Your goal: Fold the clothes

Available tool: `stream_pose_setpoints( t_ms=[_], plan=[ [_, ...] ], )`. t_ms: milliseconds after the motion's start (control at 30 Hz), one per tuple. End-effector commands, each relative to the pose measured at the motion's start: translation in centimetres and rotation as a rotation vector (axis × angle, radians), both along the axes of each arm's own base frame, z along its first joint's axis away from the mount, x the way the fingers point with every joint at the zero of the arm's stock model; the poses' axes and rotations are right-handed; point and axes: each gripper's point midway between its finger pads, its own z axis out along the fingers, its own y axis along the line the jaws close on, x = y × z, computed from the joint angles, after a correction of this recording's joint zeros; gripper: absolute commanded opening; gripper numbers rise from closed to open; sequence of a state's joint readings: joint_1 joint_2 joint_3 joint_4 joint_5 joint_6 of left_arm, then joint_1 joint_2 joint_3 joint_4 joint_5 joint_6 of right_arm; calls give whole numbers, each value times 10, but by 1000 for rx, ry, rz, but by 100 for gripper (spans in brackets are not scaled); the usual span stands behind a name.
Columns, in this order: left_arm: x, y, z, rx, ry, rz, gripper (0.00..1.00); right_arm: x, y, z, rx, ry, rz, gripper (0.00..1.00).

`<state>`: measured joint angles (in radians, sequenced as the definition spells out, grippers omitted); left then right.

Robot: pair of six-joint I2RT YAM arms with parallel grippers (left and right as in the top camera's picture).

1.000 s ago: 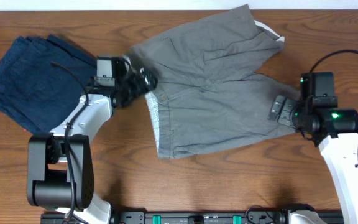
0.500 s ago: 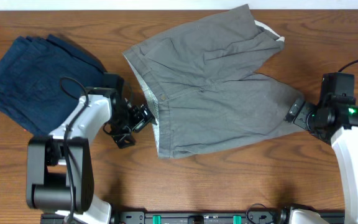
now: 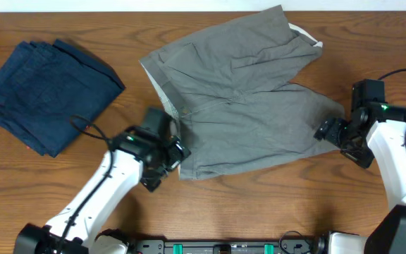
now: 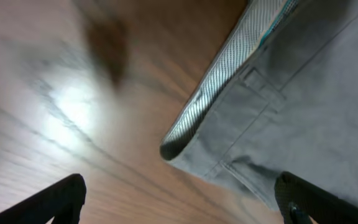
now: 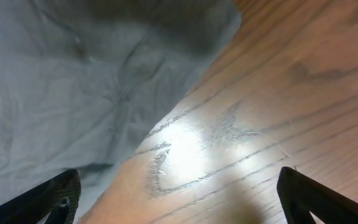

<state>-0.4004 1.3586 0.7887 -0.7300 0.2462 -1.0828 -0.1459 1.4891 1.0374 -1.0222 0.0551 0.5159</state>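
My left gripper should next grab the waistband's near corner on the grey trousers (image 3: 245, 106) to fold their near side over the far one.
The grey trousers (image 3: 245, 106) lie spread across the middle of the table, waistband to the left, legs to the right. My left gripper (image 3: 166, 161) is open at the waistband's lower left corner; the left wrist view shows that corner (image 4: 185, 140) with its striped lining, between my open fingers (image 4: 179, 208), over bare wood. My right gripper (image 3: 328, 131) is open at the hem of the lower leg; the right wrist view shows the grey hem (image 5: 104, 93) on the left, with my open fingers (image 5: 179, 208) over bare wood.
A dark navy-blue folded garment (image 3: 48, 92) lies at the far left of the wooden table (image 3: 259, 204). The arm bases stand along the front edge.
My left gripper has swung from the waistband's upper end down to its lower left corner. My right gripper stayed near the leg hem and came down lower.
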Motion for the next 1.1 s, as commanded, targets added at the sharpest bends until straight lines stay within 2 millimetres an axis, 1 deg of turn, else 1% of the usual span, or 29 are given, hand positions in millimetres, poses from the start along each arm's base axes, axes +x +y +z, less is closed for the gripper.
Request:
stream_pose_setpoints(
  t_ms=[0,100,200,267,333,367,500,600,667,700,733,800,867,900,1000,1067],
  plan=[
    [-12,-5,-18,34,30,107,98,-1,1,-5,20,10,-42,99],
    [-17,-18,-29,24,20,101,98,-1,1,-5,20,11,-42,99],
    [-21,-24,-37,34,9,110,100,0,1,-5,19,10,-42,99],
    [-19,-22,-42,72,-13,124,92,0,1,-5,19,10,-42,99],
    [-16,-22,-46,103,-35,131,77,-1,1,-5,20,11,-42,99],
    [-14,-24,-47,105,-43,124,73,-1,1,-5,20,12,-42,99],
    [-13,-40,-58,97,-54,80,70,-1,1,-5,20,14,-42,99],
    [-16,-43,-67,108,-40,66,63,-2,1,-5,20,17,-42,99],
    [-18,-41,-71,120,-29,64,54,-3,1,-5,20,19,-42,99],
    [-19,-40,-71,125,-23,64,44,-3,1,-5,20,20,-42,99],
    [-19,-39,-72,129,-19,65,36,-3,1,-5,20,21,-42,99],
    [-21,-38,-71,135,-15,56,25,-4,1,-5,21,26,-42,99],
    [-21,-35,-69,138,-20,32,19,-7,2,-6,22,37,-42,99],
    [-21,-34,-67,141,-23,19,12,-9,2,-6,23,45,-42,99],
    [-19,-26,-60,144,-33,-5,7,-19,4,-7,29,87,-42,99],
    [-17,-21,-52,141,-49,-22,6,-25,5,-9,35,108,-42,99]
  ],
)
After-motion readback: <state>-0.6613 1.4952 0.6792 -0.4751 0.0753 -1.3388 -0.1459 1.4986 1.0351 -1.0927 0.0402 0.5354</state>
